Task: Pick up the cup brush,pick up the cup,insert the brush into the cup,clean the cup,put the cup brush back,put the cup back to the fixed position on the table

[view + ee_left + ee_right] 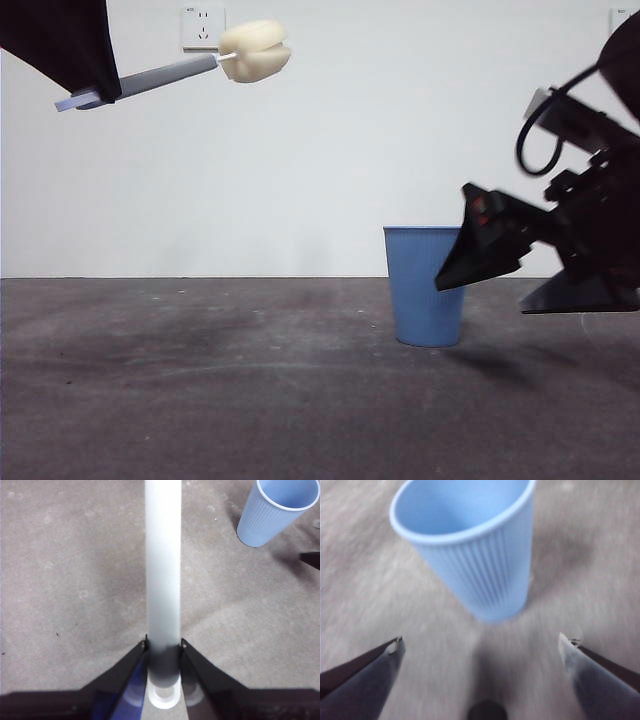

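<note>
The cup has a narrow lower body (428, 322) where the fingers fit and flares out to a broad rim (422, 229), so my right gripper should grab the cup by that lower body next.
The blue ribbed cup (426, 286) stands upright on the dark grey table (200, 380), right of centre. My right gripper (470, 262) is open, low at the right, its tips just beside the cup's right side; in the right wrist view the cup (475, 555) stands ahead of the wide-apart jaws, untouched. My left gripper (90, 95) is shut on the grey handle of the cup brush (170, 75), held high at the upper left with the cream sponge head (255, 50) pointing right. The left wrist view shows the handle (162, 565) clamped between the jaws and the cup (275, 510) beyond.
A white wall with a power socket (202, 28) stands behind the table. The table's far edge runs level behind the cup. The right arm's dark body and cable (590, 200) fill the right side of the front view.
</note>
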